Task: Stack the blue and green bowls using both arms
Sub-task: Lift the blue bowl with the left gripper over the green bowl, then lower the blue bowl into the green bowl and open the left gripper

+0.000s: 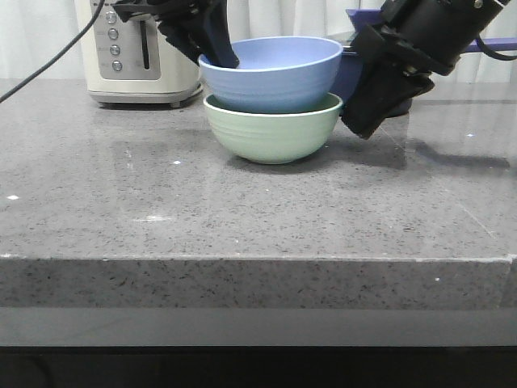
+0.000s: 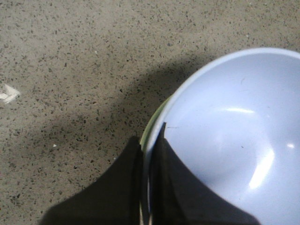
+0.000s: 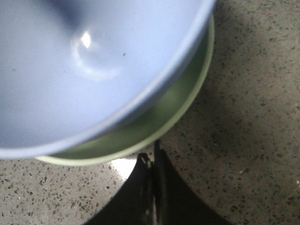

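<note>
I need to let go of the blue bowl with my left gripper, because the lower part of the blue bowl is inside the green bowl's rim.
The blue bowl (image 1: 273, 73) sits nested inside the green bowl (image 1: 272, 129) at the middle of the grey counter. My left gripper (image 1: 216, 47) reaches in from the back left and is shut on the blue bowl's rim. In the left wrist view my left gripper (image 2: 151, 133) has one finger inside the blue bowl (image 2: 234, 131) and one outside, and a sliver of the green bowl's rim (image 2: 154, 122) shows. My right gripper (image 1: 361, 123) is shut and empty, just right of the green bowl. In the right wrist view my right gripper (image 3: 152, 151) lies just outside the green bowl's rim (image 3: 154, 126), under the blue bowl (image 3: 84, 65).
A cream toaster (image 1: 137, 48) stands at the back left. A dark navy saucepan (image 1: 353, 71) is behind the bowls, partly hidden by my right arm. The counter's front edge (image 1: 258, 259) runs across the view. Small white flecks (image 2: 8, 93) lie in the counter's stone.
</note>
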You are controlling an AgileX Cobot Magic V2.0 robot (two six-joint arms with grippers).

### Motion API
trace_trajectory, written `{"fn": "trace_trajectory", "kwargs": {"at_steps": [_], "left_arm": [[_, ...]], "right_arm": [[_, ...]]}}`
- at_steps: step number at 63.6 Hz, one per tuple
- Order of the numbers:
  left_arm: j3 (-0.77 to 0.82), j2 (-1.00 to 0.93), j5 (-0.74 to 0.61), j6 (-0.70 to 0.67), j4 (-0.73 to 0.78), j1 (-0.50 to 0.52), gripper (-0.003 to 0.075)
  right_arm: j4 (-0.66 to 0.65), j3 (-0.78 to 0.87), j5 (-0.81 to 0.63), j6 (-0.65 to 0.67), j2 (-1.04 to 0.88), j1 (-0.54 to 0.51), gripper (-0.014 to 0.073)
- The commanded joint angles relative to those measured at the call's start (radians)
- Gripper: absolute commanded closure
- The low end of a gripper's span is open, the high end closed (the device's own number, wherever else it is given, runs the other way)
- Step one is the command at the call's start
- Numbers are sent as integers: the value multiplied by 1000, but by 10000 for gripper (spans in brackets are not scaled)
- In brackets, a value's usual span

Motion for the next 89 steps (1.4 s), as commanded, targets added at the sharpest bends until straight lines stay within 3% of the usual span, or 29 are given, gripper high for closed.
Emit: {"fn": "trace_trajectory", "kwargs": {"at_steps": [1, 14, 20, 39, 54, 70, 89], "left_arm": [[-33, -48, -53, 2, -28, -11, 707], [-33, -48, -53, 2, -32, -11, 447], [-33, -48, -57, 2, -36, -11, 372], [-33, -113, -55, 2, -25, -11, 367], [4, -258, -32, -4, 71, -11, 367], [253, -493, -105, -7, 141, -9, 367], [586, -790, -126, -107, 257, -9, 367]], "right_arm": [[38, -23, -22, -5, -42, 0, 657], [38, -23, -22, -5, -42, 0, 657], [38, -23, -22, -5, -42, 0, 657], [38, -23, -22, -5, -42, 0, 657], [38, -23, -22, -5, -42, 0, 657], [38, -23, -22, -5, -42, 0, 657], [38, -23, -21, -5, -42, 0, 657]]}}
